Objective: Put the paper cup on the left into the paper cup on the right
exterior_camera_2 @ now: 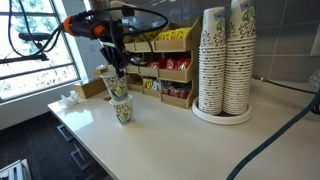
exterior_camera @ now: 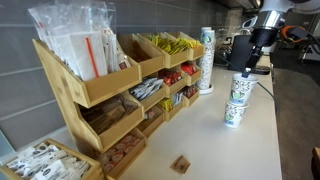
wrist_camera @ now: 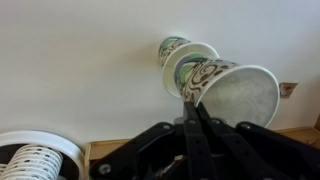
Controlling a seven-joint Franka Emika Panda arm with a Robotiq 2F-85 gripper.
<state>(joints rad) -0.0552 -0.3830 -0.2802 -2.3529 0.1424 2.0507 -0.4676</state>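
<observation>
The bottom of the held paper cup reaches inside the standing cup's rim (exterior_camera: 233,103). My gripper will release the held paper cup.
In both exterior views my gripper (exterior_camera: 245,68) (exterior_camera_2: 113,66) is shut on the rim of a patterned paper cup (exterior_camera: 240,88) (exterior_camera_2: 112,84). It holds the cup just above and slightly beside a second patterned paper cup (exterior_camera: 234,113) (exterior_camera_2: 123,111) that stands on the white counter. In the wrist view the shut fingers (wrist_camera: 190,103) pinch the wall of the held cup (wrist_camera: 238,95), whose open mouth faces the camera. The standing cup (wrist_camera: 180,55) lies just beyond it. I cannot tell whether the two cups touch.
A wooden snack rack (exterior_camera: 100,95) (exterior_camera_2: 165,70) stands along the wall. Tall stacks of paper cups (exterior_camera_2: 225,60) (exterior_camera: 206,60) (wrist_camera: 35,160) sit on the counter. A small paper packet (exterior_camera: 180,164) (wrist_camera: 288,89) lies in front of the rack.
</observation>
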